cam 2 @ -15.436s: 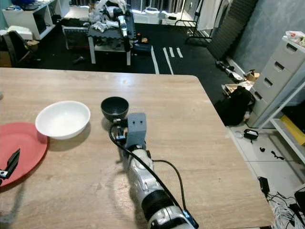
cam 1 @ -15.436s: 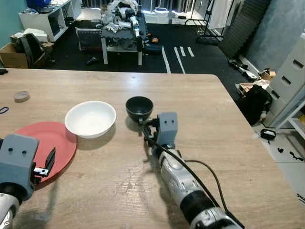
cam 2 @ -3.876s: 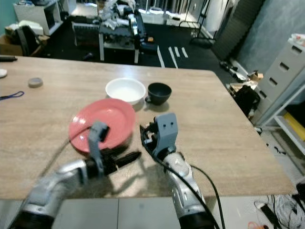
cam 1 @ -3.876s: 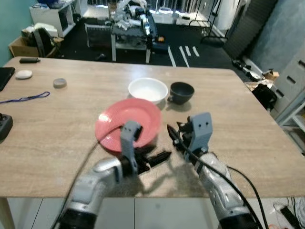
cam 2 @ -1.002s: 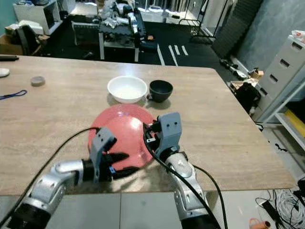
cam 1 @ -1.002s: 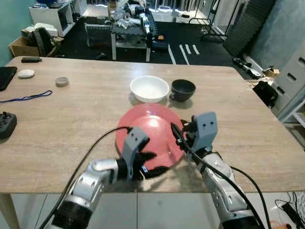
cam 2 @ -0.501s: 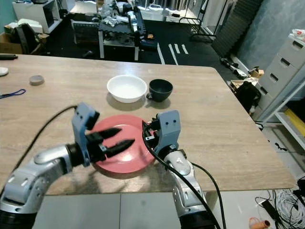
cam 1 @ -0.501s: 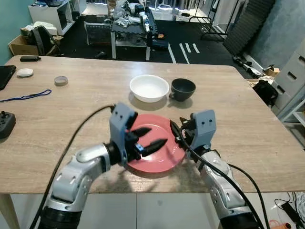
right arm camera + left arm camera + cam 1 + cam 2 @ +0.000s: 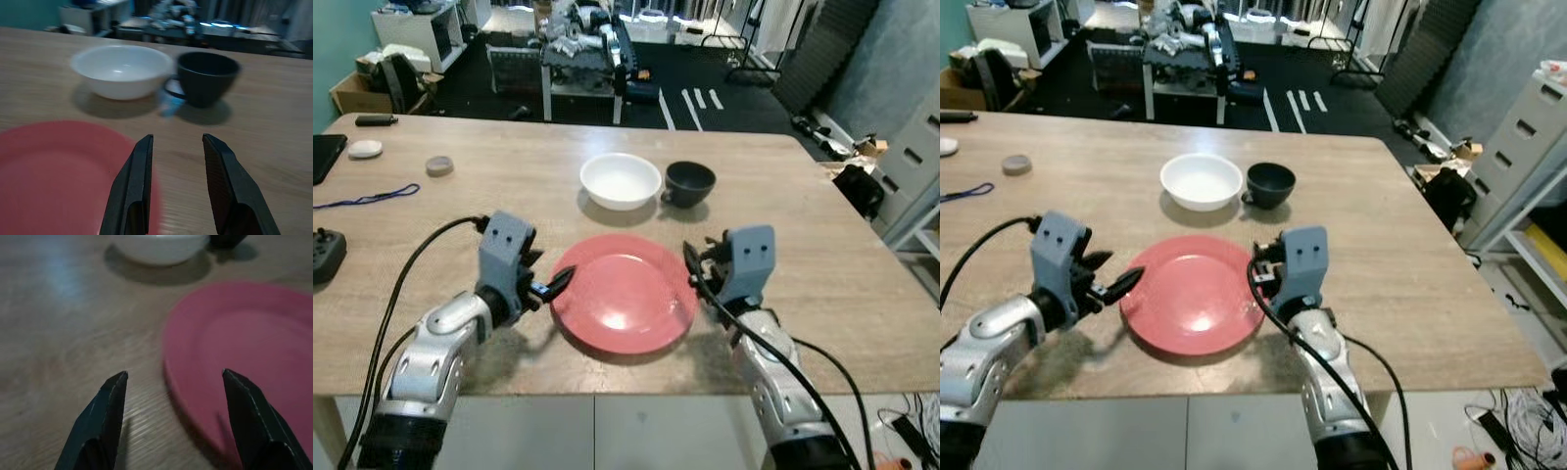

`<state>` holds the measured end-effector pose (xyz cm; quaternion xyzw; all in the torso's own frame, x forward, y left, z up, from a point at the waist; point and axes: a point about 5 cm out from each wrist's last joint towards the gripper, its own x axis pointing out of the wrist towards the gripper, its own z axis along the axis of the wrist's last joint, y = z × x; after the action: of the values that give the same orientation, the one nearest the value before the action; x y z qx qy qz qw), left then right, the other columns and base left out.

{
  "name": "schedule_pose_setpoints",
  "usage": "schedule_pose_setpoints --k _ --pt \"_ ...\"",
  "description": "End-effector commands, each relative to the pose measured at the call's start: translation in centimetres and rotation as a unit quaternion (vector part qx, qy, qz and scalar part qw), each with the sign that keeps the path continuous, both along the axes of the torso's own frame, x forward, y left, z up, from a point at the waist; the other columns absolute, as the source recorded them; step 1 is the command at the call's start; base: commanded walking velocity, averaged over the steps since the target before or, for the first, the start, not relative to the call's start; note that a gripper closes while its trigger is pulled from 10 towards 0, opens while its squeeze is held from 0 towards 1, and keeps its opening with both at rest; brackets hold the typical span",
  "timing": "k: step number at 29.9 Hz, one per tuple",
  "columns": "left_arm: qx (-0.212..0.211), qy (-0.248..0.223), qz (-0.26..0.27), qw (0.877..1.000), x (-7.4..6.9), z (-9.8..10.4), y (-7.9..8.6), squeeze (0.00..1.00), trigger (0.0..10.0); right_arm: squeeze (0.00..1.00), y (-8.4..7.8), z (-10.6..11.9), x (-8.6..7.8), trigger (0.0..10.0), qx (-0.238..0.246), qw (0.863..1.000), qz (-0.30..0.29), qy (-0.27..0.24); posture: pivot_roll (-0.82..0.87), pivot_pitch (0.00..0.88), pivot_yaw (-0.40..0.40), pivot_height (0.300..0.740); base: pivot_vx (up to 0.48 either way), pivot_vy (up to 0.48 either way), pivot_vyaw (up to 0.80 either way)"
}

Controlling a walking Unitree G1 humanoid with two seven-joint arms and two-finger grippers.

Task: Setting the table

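My right gripper grabs the red plate (image 9: 625, 294) by its rim (image 9: 562, 305) next, to set the table.
A red plate (image 9: 625, 294) lies flat on the wooden table (image 9: 822, 255) near its front edge. Behind it stand a white bowl (image 9: 621, 180) and a black cup (image 9: 689, 182), side by side. My left gripper (image 9: 556, 284) is low at the plate's left edge, open; in the left wrist view the plate's rim (image 9: 168, 367) sits between the spread fingers (image 9: 105, 411). My right gripper (image 9: 697, 266) is at the plate's right edge, open, with bare wood between its fingers (image 9: 139, 176), pointing toward the cup (image 9: 205, 76) and bowl (image 9: 122, 68).
On the table's left side lie a black device (image 9: 328, 255), a blue cord (image 9: 367, 199), a grey disc (image 9: 437, 165), a white object (image 9: 364, 149) and a black phone (image 9: 377, 120). Beyond the table are a cluttered white bench (image 9: 582, 54) and grey drawers (image 9: 915, 157).
My left gripper has pulled back from above the plate to its left edge, still open. The plate now lies uncovered. The right gripper has moved to the right and slightly up.
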<state>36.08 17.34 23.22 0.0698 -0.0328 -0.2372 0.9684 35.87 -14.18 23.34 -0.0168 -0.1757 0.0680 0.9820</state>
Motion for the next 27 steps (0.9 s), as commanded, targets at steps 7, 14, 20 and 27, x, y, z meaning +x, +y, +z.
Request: schedule_pose_setpoints --k 7,14,20,27 --pt "0.014 -0.013 -0.033 0.999 1.5 0.6 -0.8 0.00 10.0 0.00 -3.1 -1.9 -0.1 10.0 0.016 0.997 -0.068 0.032 0.10 0.275 0.020 0.740 0.000 0.000 0.00" --pt "0.059 -0.038 -0.046 0.996 2.4 0.7 -1.0 0.00 10.0 0.00 -3.1 -2.9 -0.1 10.0 0.083 0.994 -0.013 0.064 0.09 0.287 0.025 0.740 0.000 0.000 0.00" --pt "0.076 -0.011 -0.022 0.997 2.6 -2.1 -0.1 0.00 10.0 0.00 -2.4 -2.6 -0.4 10.0 0.136 0.987 0.032 0.074 0.07 0.299 0.026 0.740 0.000 0.000 0.00" --pt "0.053 0.035 -0.003 0.998 2.2 -5.6 0.2 0.00 10.0 0.00 -1.2 -2.0 -1.2 10.0 0.190 0.971 0.115 0.083 0.07 0.312 0.023 0.740 0.000 0.000 0.00"
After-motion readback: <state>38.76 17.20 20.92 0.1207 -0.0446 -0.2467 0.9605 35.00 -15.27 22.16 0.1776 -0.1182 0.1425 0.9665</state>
